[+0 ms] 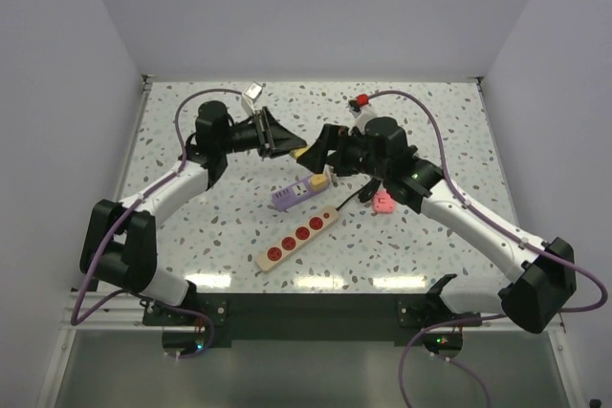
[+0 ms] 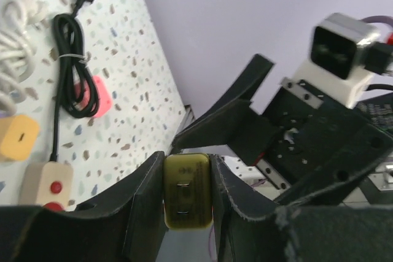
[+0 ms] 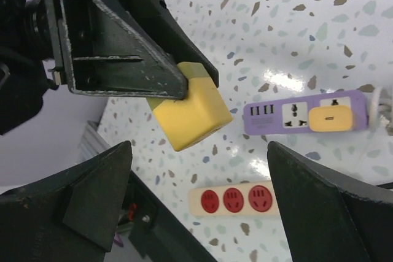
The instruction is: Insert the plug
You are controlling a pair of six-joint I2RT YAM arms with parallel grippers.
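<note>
I should next use my right gripper to grab the yellow plug by its loose end beyond my left gripper, so that the plug's opposite end stays free to insert.
My left gripper (image 1: pixel 287 143) is shut on a yellow plug block (image 1: pixel 302 152) and holds it in the air above the table's middle. In the left wrist view the plug (image 2: pixel 187 191) sits between my fingers, its face with two slots towards the camera. My right gripper (image 1: pixel 321 152) is open and faces the plug from the right without touching it. In the right wrist view the plug (image 3: pixel 190 110) hangs between and beyond my open fingers (image 3: pixel 92 194). A purple power strip (image 1: pixel 298 192) lies below, and a cream strip with red sockets (image 1: pixel 298 235) lies nearer.
A second yellow plug (image 3: pixel 330 118) sits in the purple strip (image 3: pixel 288 116). A pink plug (image 1: pixel 382 202) beside the cream strip's coiled black cable (image 2: pixel 70 65) lies to the right. A white cable (image 2: pixel 15 35) lies beside it. The cream strip also shows in the right wrist view (image 3: pixel 236 199).
</note>
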